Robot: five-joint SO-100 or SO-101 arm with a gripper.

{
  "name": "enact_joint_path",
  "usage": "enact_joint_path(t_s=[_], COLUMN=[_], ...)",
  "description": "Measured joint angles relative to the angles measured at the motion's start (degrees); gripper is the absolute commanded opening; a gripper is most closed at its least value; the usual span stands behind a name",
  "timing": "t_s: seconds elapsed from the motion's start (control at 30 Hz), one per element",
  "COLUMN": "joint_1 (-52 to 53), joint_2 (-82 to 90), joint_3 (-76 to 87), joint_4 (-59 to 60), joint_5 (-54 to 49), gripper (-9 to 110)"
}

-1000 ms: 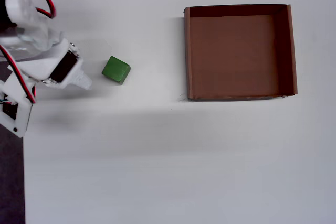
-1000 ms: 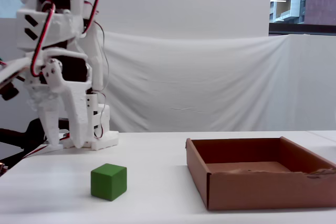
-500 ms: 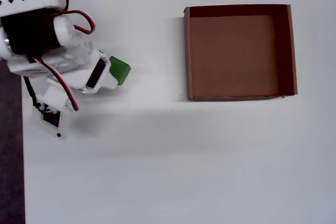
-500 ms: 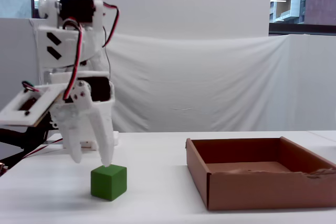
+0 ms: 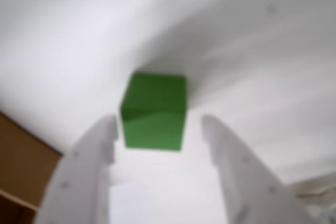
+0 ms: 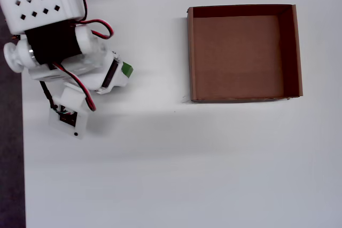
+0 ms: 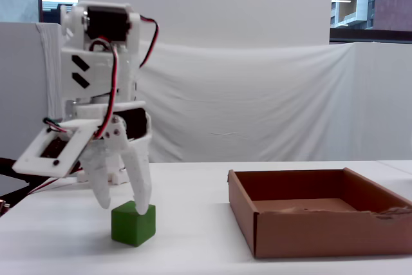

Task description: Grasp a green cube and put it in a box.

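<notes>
The green cube (image 5: 154, 111) should next be picked up by its two opposite sides with my gripper, so that it can go in the cardboard box (image 5: 23, 163).
The green cube (image 5: 154, 111) rests on the white table, just beyond and between my two white fingers (image 5: 100, 145) in the wrist view. My gripper (image 5: 160, 125) is open, with a gap on each side of the cube. From overhead, the arm covers most of the cube (image 6: 127, 69), leaving only a green sliver at the gripper (image 6: 118, 75). In the fixed view the gripper (image 7: 124, 207) reaches down around the top of the cube (image 7: 132, 227). The brown cardboard box (image 6: 191, 52) stands empty, well to the right (image 7: 322, 233).
The white arm's body and red wires (image 6: 53, 46) fill the upper left of the overhead view. A dark strip (image 6: 10, 174) marks the table's left edge. A blurred brown surface (image 5: 21, 177) shows at the wrist view's lower left.
The arm has swung toward the cube and come down. The open fingers went from beside the cube to straddling it. Cube and box have not moved.
</notes>
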Motion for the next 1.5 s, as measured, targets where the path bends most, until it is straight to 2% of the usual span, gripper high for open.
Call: enact_joint_path(t_s=[1.03, 1.5], joint_1=[-2.6, -2.6], joint_2=[-5.6, -5.6], joint_3=[-1.1, -1.1], joint_4=[-0.6, -0.4], joint_5=[0.2, 0.2], gripper=[23, 19])
